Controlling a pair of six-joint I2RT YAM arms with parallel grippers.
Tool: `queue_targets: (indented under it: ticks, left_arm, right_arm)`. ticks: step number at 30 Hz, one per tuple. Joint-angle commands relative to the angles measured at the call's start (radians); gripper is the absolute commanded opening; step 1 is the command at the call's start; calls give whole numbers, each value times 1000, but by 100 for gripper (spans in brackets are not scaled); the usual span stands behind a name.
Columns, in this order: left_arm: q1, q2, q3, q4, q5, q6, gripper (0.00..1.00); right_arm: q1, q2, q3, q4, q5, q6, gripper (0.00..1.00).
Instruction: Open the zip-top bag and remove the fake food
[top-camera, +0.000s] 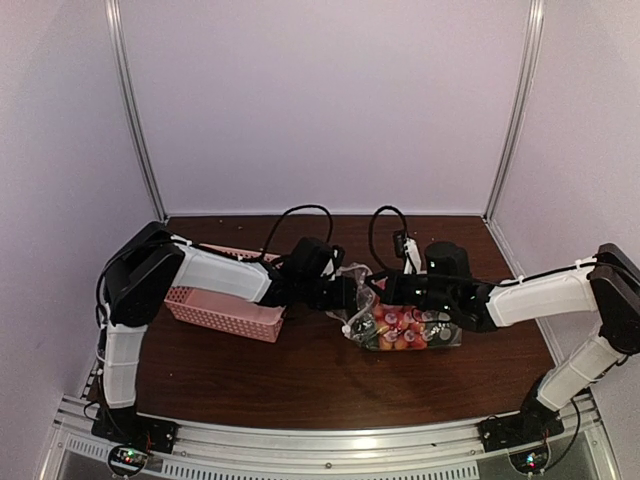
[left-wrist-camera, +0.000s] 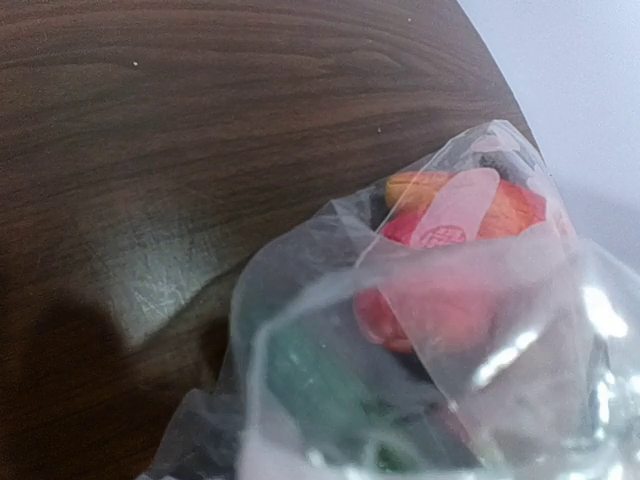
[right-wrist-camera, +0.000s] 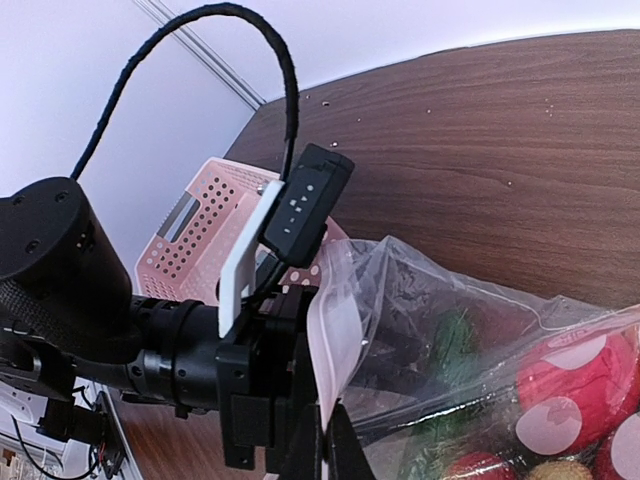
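Observation:
The green fake food should come out lengthwise, so my left gripper should next grab it near its end (right-wrist-camera: 453, 352) at the bag's opening (right-wrist-camera: 420, 300).
The zip-top bag (top-camera: 356, 276) lies at mid-table with its upper left edge raised between both grippers. The fake food (top-camera: 400, 328), red, orange and green pieces, sits inside it. My left gripper (top-camera: 345, 292) is at the bag's left edge and is open, reaching into the bag's mouth (right-wrist-camera: 305, 280). Its fingers are hidden behind plastic in the left wrist view, where the bag (left-wrist-camera: 330, 300) shows red pieces (left-wrist-camera: 450, 300) and a green one (left-wrist-camera: 310, 380). My right gripper (right-wrist-camera: 338, 450) is shut on the white zip strip (right-wrist-camera: 340, 340). The bag mouth (right-wrist-camera: 420, 300) gapes slightly.
A pink perforated basket (top-camera: 225, 310) stands left of the bag under the left arm, and also shows in the right wrist view (right-wrist-camera: 200, 230). Black cables loop above both wrists. Bare wooden table (top-camera: 300, 380) lies in front of the bag, and white walls enclose the back.

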Motion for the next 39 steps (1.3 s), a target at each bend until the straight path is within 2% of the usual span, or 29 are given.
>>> queue_targets:
  ticks: [1, 8, 18, 26, 33, 39]
  left_arm:
    - [-2, 64, 54, 35, 19, -12, 56]
    - [-2, 143, 113, 27, 49, -14, 56]
    - [7, 38, 55, 20, 25, 19, 33]
    - [21, -109, -107, 183, 93, 66, 27]
    - [15, -169, -243, 473, 229, 95, 26]
    - [0, -240, -293, 511, 188, 173, 24]
  right_arm:
    - [-4, -3, -25, 20, -4, -3, 0]
    - [-9, -3, -37, 15, -1, -7, 0]
    - [-28, -30, -56, -8, 9, -11, 0]
    - [-46, -45, -75, -3, 20, -2, 0]
    - [-64, -45, -79, 8, 24, 4, 0]
    - [-65, -48, -84, 9, 19, 5, 0]
